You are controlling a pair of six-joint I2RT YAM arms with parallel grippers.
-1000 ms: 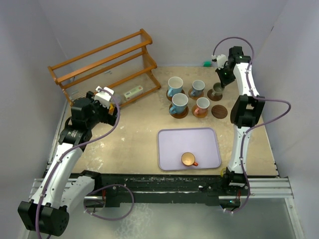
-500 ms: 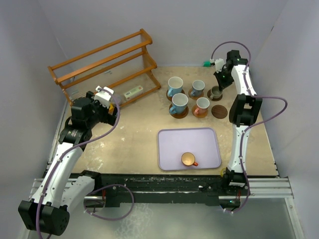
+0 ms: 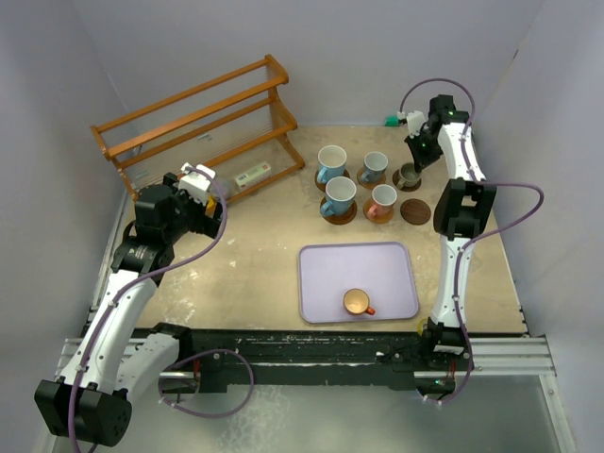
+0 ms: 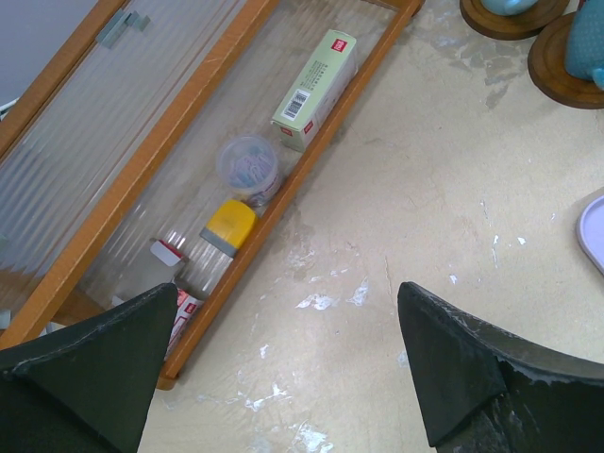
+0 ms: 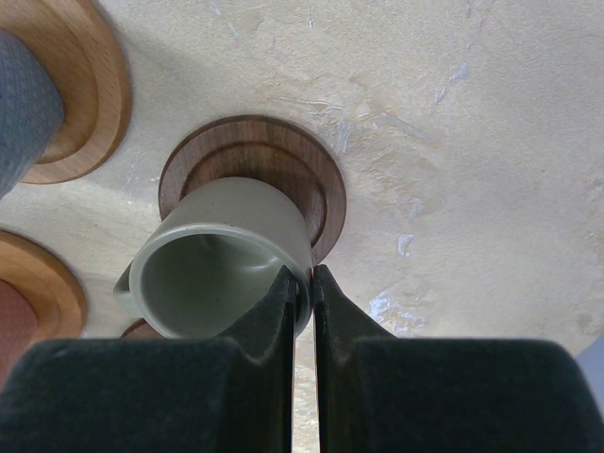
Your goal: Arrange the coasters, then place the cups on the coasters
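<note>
My right gripper holds the grey-olive cup with its bottom over the dark coaster and should release it now, as the cup would settle on the coaster.
My right gripper (image 3: 418,160) (image 5: 302,278) is shut on the rim of the grey-olive cup (image 3: 408,175) (image 5: 222,260), one finger inside and one outside. That cup is tilted over a dark coaster (image 5: 283,151); I cannot tell whether its base rests flat. Two white-and-blue cups (image 3: 331,162) (image 3: 375,166) stand on coasters in the back row. A third (image 3: 339,195) and the orange cup (image 3: 382,200) stand on coasters in front. An empty dark coaster (image 3: 414,210) lies at the right. A small cup with an orange handle (image 3: 356,302) sits in the lavender tray (image 3: 321,274). My left gripper (image 3: 203,203) (image 4: 288,293) hangs open over bare table.
The wooden rack (image 3: 198,123) stands at the back left; its bottom shelf holds a box (image 4: 316,90) and small containers (image 4: 247,165). A green object (image 3: 391,121) lies against the back wall. Grey walls close in both sides.
The right wrist shifted slightly down with the grey-olive cup still in its grip, then held still. The left arm has not moved.
</note>
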